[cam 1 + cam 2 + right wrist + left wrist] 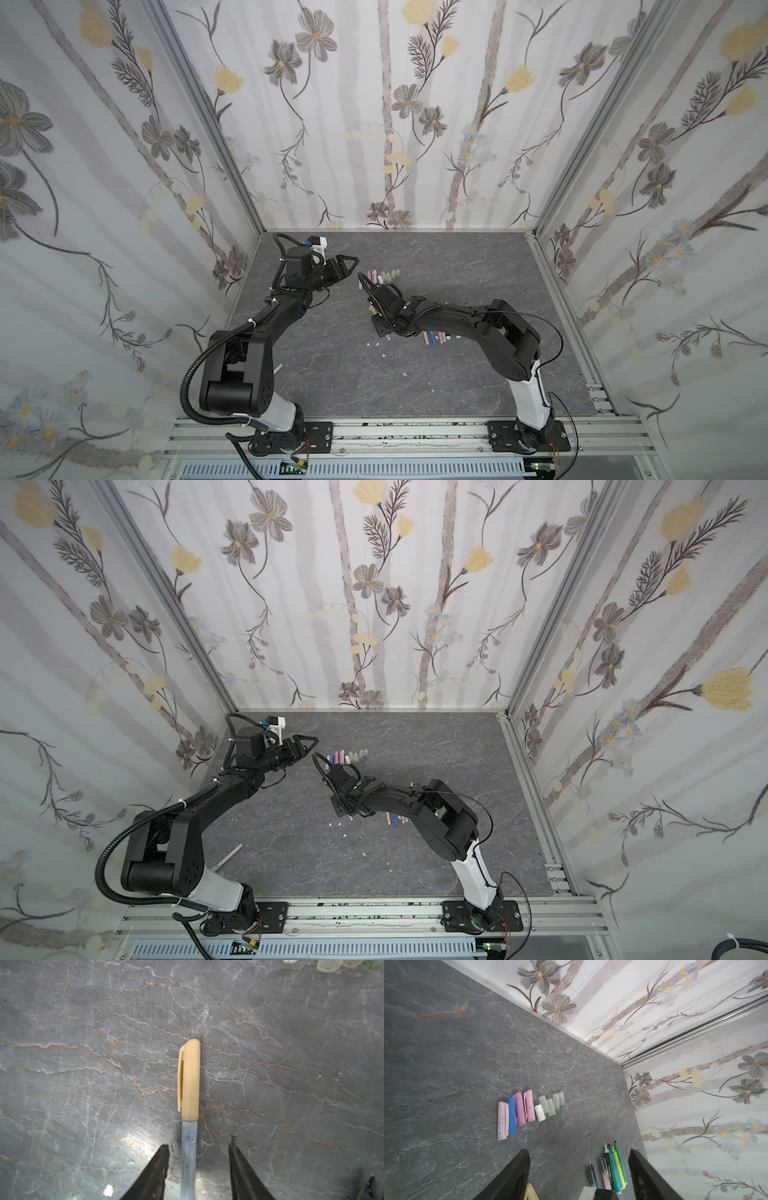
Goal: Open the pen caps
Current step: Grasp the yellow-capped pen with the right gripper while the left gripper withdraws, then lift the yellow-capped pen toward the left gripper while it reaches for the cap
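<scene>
My right gripper grabs the pen by its pale blue body next, which leaves the tan cap free for my left gripper to open.
A pen (pixel 188 1159) with a pale blue barrel and its tan pen cap (pixel 189 1076) still on lies on the grey table between the jaws of my right gripper (pixel 199 1140). The jaws are open, with a gap on each side of the barrel. My left gripper (pixel 579 1150) (pixel 351 266) is open and empty, hovering left of a row of loose pen caps (pixel 527 1109) (pixel 382 276): pink, blue, purple, white and several translucent ones. The tan cap (pixel 532 1192) also shows in the left wrist view. Uncapped pens (pixel 610 1167) lie side by side.
In both top views the right arm (pixel 449 316) (pixel 399 800) hides part of the row of pens (pixel 432 337) (pixel 392 818). A white stick (pixel 277 368) (pixel 231 856) lies beside the left arm. Small white specks (pixel 376 344) dot the table. Patterned walls close three sides.
</scene>
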Tool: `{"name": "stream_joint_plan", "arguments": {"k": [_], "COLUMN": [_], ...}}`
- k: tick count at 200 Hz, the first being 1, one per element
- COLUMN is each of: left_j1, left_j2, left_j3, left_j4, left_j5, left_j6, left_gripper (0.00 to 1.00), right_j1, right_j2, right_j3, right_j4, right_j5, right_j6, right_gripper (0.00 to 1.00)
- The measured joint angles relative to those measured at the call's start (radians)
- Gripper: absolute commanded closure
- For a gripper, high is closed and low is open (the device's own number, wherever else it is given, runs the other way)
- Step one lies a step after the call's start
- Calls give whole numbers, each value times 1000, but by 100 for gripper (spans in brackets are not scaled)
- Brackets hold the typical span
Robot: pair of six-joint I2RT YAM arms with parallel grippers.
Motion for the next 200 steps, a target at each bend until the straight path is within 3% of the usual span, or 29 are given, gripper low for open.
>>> {"name": "stream_joint_plan", "arguments": {"k": [14, 55, 121, 153, 200], "left_j1": [1, 7, 34, 34, 31], "left_j2": [-19, -91, -113, -103, -44], "left_j3": [-6, -37, -39, -35, -43], "left_j4": [6, 8, 29, 34, 39], "left_j5": [-10, -80, -111, -90, -16], "left_j6": [-1, -11, -53, -63, -83], "left_gripper": [0, 0, 0, 6, 16], "right_j1": [3, 13, 20, 18, -14], "right_j2": [10, 24, 15, -10, -128], "right_j3": [1, 1, -43, -80, -184], "right_j4": [0, -9, 65, 89, 44], "right_j5": [0, 9, 4, 0, -9], "right_j6": [0, 0, 3, 4, 11], "right_gripper": [56, 62, 89, 96, 99]}}
